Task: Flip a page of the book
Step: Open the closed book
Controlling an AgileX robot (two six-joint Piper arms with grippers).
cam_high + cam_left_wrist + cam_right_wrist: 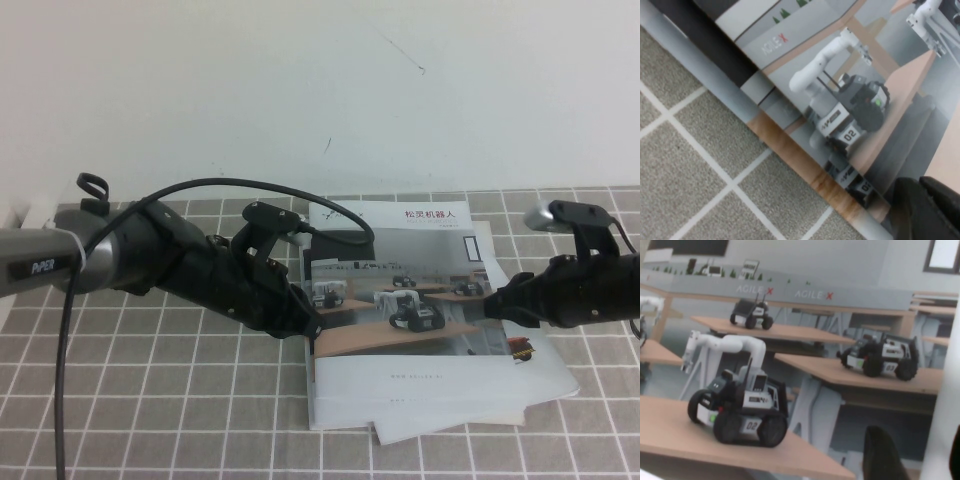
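The right gripper should push the page's loose edge (492,290) to the left next, so that it rises and can be pinched. That edge still lies flat, like the rest of the page (440,330).
The book (420,385) lies on the tiled table, title at the far end. Its cover is the page (440,330), showing small robots on wooden desks (740,410). My left gripper (312,328) rests on the book's left edge; in the left wrist view it (920,187) is shut, its tips down on the cover photo (840,110). My right gripper (492,306) is at the book's right edge. In the right wrist view it (920,450) stands open, and the page's white edge (937,405) runs between its fingers (882,455). An inner page with red marks (520,350) shows beside it.
Plain white sheets (450,425) stick out under the book at the near side. A grey tiled cloth (150,400) covers the table and a white wall (300,80) stands behind. The left arm's black cable (65,330) hangs down at the left.
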